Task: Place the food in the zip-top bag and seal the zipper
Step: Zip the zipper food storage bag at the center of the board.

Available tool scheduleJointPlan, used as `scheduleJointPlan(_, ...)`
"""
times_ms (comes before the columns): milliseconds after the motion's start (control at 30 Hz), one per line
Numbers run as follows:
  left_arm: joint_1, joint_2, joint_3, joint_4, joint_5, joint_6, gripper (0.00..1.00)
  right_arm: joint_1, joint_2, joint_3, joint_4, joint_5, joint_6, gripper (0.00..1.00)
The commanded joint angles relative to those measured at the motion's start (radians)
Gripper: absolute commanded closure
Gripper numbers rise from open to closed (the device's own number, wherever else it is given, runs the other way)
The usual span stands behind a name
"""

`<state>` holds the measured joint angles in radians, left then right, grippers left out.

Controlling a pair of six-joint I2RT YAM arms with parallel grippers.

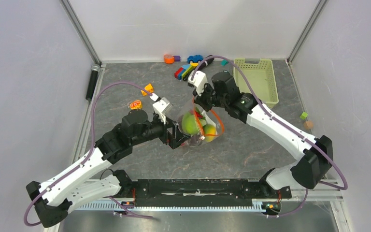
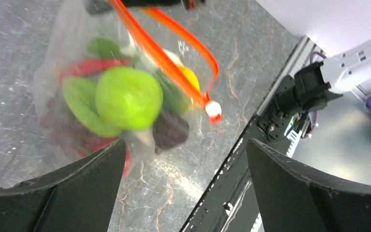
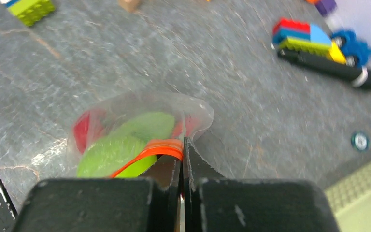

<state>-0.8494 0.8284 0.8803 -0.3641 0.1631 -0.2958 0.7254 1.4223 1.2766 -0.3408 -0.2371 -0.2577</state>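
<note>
My left gripper should next pinch the bag's clear edge (image 1: 201, 139) (image 2: 197, 127) just below the white slider, so that the slider and the zipper stay free.
The clear zip-top bag (image 1: 199, 129) hangs mid-table, holding the food: a big green fruit (image 2: 128, 96), a yellow fruit (image 1: 209, 133), a red chili (image 2: 92, 65) and dark grapes (image 2: 170, 133). Its red-orange zipper (image 2: 174, 63) gapes in a loop, with the white slider (image 2: 213, 108) at the lower end. My right gripper (image 3: 183, 142) is shut on the zipper (image 3: 159, 147) at the bag's upper corner and stands above the bag (image 1: 200, 102). My left gripper (image 2: 186, 145) is wide open beside the bag's lower left (image 1: 176, 137), with only table between its fingers.
A pale green basket (image 1: 256, 79) sits at the back right. Coloured toy blocks (image 1: 186, 71) lie at the back centre, and an orange-slice toy (image 1: 135, 104) lies just behind the left arm. Two small blocks (image 1: 305, 118) rest at the right edge. A black rail (image 1: 198, 188) runs along the near edge.
</note>
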Motion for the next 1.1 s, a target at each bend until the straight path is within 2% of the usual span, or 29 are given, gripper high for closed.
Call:
scheduleJointPlan(0, -0.035, 0.022, -0.041, 0.046, 0.091, 0.029, 0.0, -0.096, 0.013, 0.079, -0.1, 0.121, 0.18, 1.0)
scheduleJointPlan(100, -0.104, 0.075, -0.053, 0.085, 0.08, 0.081, 0.0, -0.17, 0.035, 0.104, -0.141, 0.104, 0.203, 1.0)
scheduleJointPlan(200, -0.225, 0.152, -0.036, 0.083, -0.06, 0.125, 0.0, -0.213, 0.049, 0.114, -0.146, 0.096, 0.219, 1.0)
scheduleJointPlan(367, -0.347, 0.277, 0.023, 0.126, -0.283, 0.15, 0.0, -0.227, 0.063, 0.121, -0.15, 0.066, 0.192, 1.0)
scheduleJointPlan(467, -0.377, 0.322, 0.025, 0.213, -0.398, 0.157, 0.0, -0.235, 0.063, 0.121, -0.15, 0.047, 0.191, 1.0)
scheduleJointPlan(667, -0.457, 0.413, 0.024, 0.412, -0.494, 0.176, 0.04, -0.241, 0.066, 0.122, -0.146, 0.014, 0.188, 1.0)
scheduleJointPlan(867, -0.585, 0.566, 0.052, 0.586, -0.808, 0.272, 0.05, -0.248, 0.071, 0.124, -0.144, -0.004, 0.199, 1.0)
scheduleJointPlan(1000, -0.594, 0.674, 0.103, 0.641, -0.949, 0.289, 0.06, -0.249, 0.068, 0.122, -0.144, -0.019, 0.199, 1.0)
scheduleJointPlan(1067, -0.593, 0.727, 0.138, 0.648, -1.004, 0.294, 0.12, -0.248, 0.066, 0.12, -0.144, -0.028, 0.199, 1.0)
